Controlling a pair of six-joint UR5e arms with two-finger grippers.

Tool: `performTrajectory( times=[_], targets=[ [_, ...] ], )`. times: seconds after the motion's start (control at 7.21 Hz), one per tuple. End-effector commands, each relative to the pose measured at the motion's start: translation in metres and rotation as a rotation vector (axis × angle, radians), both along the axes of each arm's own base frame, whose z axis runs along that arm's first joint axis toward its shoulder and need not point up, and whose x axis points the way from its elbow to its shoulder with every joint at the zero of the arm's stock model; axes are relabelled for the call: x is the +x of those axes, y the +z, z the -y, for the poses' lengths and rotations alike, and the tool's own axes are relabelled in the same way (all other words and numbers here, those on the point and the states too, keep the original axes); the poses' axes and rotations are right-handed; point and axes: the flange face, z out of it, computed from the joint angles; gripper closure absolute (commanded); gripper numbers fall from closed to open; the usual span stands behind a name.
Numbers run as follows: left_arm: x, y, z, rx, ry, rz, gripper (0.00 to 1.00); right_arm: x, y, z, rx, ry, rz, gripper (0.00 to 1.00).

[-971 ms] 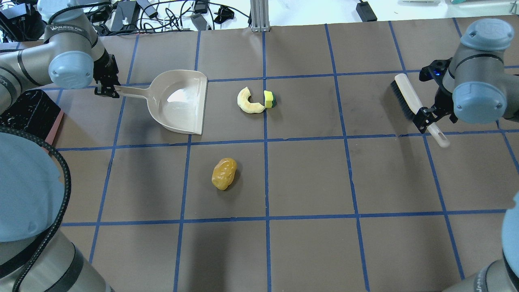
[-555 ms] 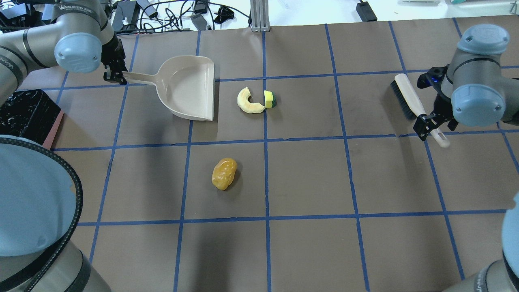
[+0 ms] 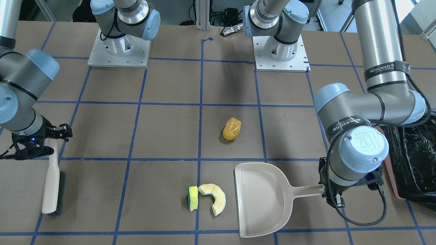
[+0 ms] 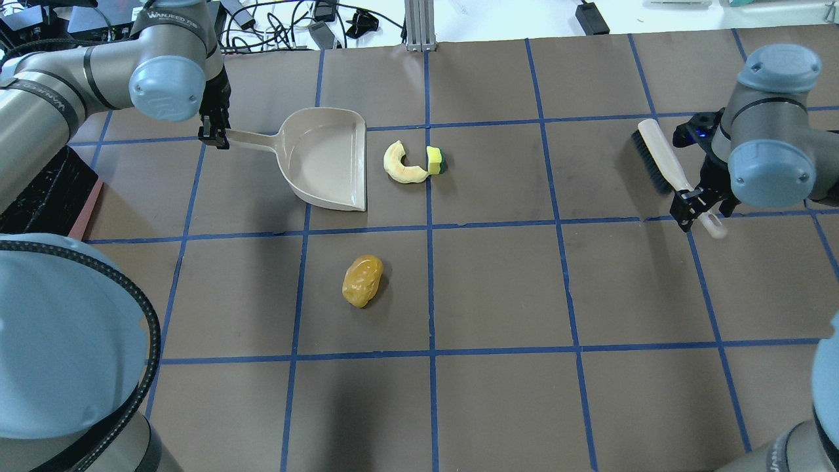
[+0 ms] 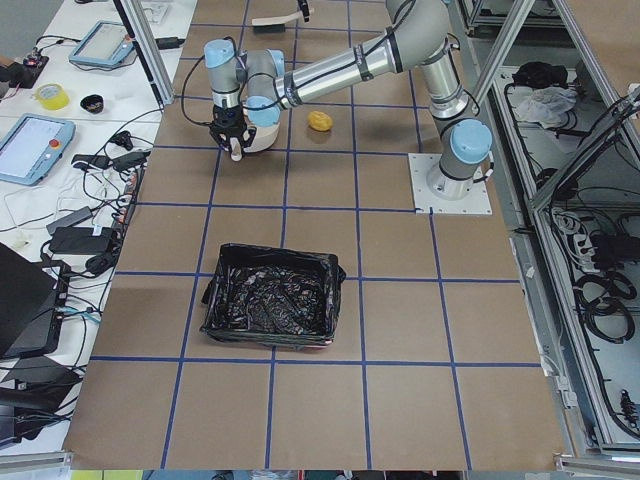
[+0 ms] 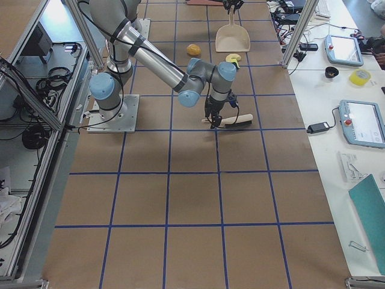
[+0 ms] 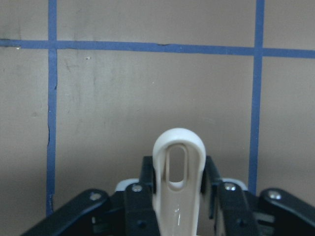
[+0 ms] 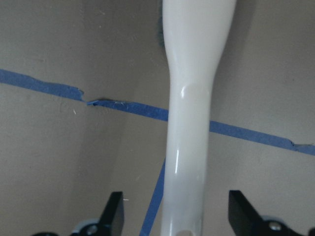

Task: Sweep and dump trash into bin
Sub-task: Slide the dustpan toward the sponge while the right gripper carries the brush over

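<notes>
My right gripper grabs the white brush by its handle (image 3: 52,153) next, to sweep the trash into the dustpan (image 3: 261,200).
The beige dustpan (image 4: 328,160) lies on the table with its open edge just left of the pale crescent slice (image 4: 401,164). The yellow-green sponge (image 4: 434,159) touches the slice's right end. Nearer the robot lies the orange lump (image 4: 362,280). My left gripper (image 4: 213,134) is shut on the dustpan handle (image 7: 177,167). At the far right, the white brush (image 4: 655,157) rests on the table. My right gripper (image 4: 695,210) straddles the brush handle (image 8: 189,137) near its end, open, with gaps on both sides. The bin (image 3: 415,160) with its black bag stands on the table, left of the dustpan.
Cables and power adapters (image 4: 262,19) and an aluminium post (image 4: 419,26) line the far table edge. The two arm bases (image 3: 117,51) are bolted on the robot's side. Blue tape lines grid the brown table (image 4: 498,288).
My left arm has carried the dustpan rightward until it nearly meets the crescent slice. My right gripper has slid a little along the brush handle toward its end.
</notes>
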Motion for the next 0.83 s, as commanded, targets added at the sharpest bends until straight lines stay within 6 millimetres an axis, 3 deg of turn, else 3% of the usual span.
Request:
performTrajectory(
  times=[0.0, 0.42, 0.55, 0.69],
  targets=[
    [-0.009, -0.001, -0.003, 0.002, 0.000, 0.021, 1.00, 0.001, 0.000, 0.000, 0.002, -0.003, 0.000, 0.37],
    [-0.027, 0.002, -0.005, -0.009, -0.004, 0.025, 1.00, 0.001, 0.002, -0.001, -0.001, -0.009, -0.003, 0.72],
    [-0.029, 0.001, -0.005, -0.007, -0.007, 0.023, 1.00, 0.000, 0.004, 0.000, -0.013, -0.030, -0.009, 0.75],
    [-0.030, -0.001, -0.005, -0.004, -0.007, 0.017, 1.00, 0.001, 0.007, 0.002, -0.021, -0.031, -0.013, 0.86]
  ],
)
